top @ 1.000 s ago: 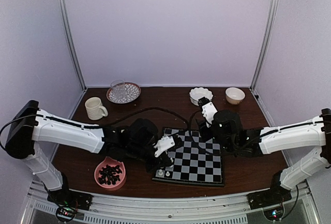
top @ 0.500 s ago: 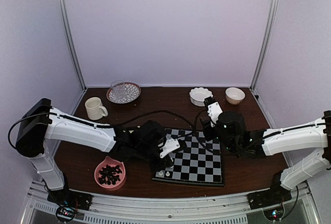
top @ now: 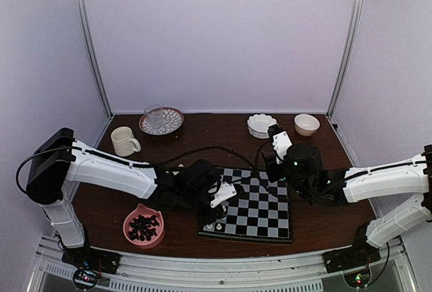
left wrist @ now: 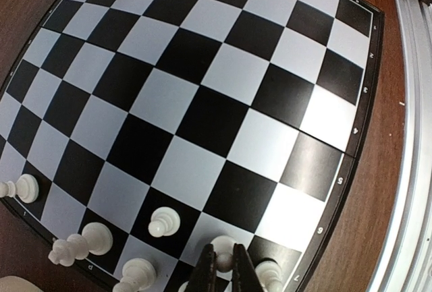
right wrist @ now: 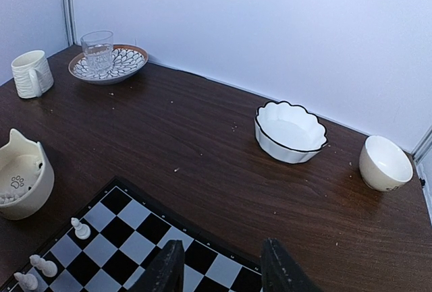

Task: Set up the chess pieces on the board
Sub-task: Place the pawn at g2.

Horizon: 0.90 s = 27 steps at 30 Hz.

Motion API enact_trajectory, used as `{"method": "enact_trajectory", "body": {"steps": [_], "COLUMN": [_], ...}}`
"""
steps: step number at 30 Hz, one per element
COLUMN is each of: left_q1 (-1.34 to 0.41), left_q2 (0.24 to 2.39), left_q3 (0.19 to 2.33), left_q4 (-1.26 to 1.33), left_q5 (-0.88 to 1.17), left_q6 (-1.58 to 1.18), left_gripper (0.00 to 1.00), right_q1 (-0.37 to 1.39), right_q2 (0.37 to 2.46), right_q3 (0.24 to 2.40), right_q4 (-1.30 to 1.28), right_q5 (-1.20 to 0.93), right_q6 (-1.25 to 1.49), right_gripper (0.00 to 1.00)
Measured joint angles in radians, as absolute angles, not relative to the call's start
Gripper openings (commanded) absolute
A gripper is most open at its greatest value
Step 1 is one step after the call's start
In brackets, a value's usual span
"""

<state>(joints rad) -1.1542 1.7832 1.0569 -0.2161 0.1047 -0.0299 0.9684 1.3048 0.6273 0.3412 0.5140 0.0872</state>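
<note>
The white pawn (left wrist: 225, 246) has its base inside the pale square's edges and would end on that square, so it is time for my left gripper to release it.
The board (left wrist: 202, 103) fills the left wrist view. Several white chess pieces (left wrist: 164, 221) stand along its bottom-left edge. My left gripper (left wrist: 223, 268) is shut on a white pawn (left wrist: 225, 246) over a pale square near that edge. I cannot tell whether the pawn's base rests on the square. From above, the left gripper (top: 218, 216) is at the board's (top: 260, 214) near-left corner, beside two standing pieces (top: 210, 226). My right gripper (right wrist: 223, 265) hangs open over the board's (right wrist: 131, 246) far edge with nothing between its fingers. It also shows in the top view (top: 268, 169).
A pink bowl (top: 143, 226) of black pieces sits left of the board. At the back stand a mug (top: 123, 141), a patterned plate with a glass (top: 161, 121), a scalloped white bowl (top: 261, 125) and a small bowl (top: 306, 124). A cream cat-shaped bowl (right wrist: 20, 174) sits beside the board.
The left arm has reached further right toward the board's near-left corner, still shut. The right arm has shifted slightly right, with its jaws opening.
</note>
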Motion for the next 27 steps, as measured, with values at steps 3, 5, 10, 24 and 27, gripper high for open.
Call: {"method": "enact_trajectory", "body": {"steps": [3,5,10,24,27], "left_q1": [-1.154,-1.155,-1.158,-1.159,-1.159], "left_q2": [1.784,1.784,1.784,1.794,1.794], "left_q3": [1.058,1.059,1.059,1.076,1.076], "left_q4": [-0.221,-0.224,-0.237,-0.242,-0.242], "left_q5": [0.102,0.099,0.092,0.084,0.084], "left_q6": [-0.028,-0.027,-0.025,-0.023,-0.023], "left_gripper": [0.04,0.05,0.06,0.15,0.17], "right_q1": [0.968,0.968,0.968,0.968,0.968], "right_q2": [1.305,1.305,1.305,1.299,1.299], "right_q3": [0.627,0.627,0.627,0.627,0.627], "right_q4": [0.341,0.341,0.341,0.342,0.342], "right_q5": [0.514,0.514,0.513,0.512,0.508], "right_q6": [0.087,0.087,0.087,0.09,0.09], "right_gripper": [0.42,0.42,0.42,0.42,0.42]}}
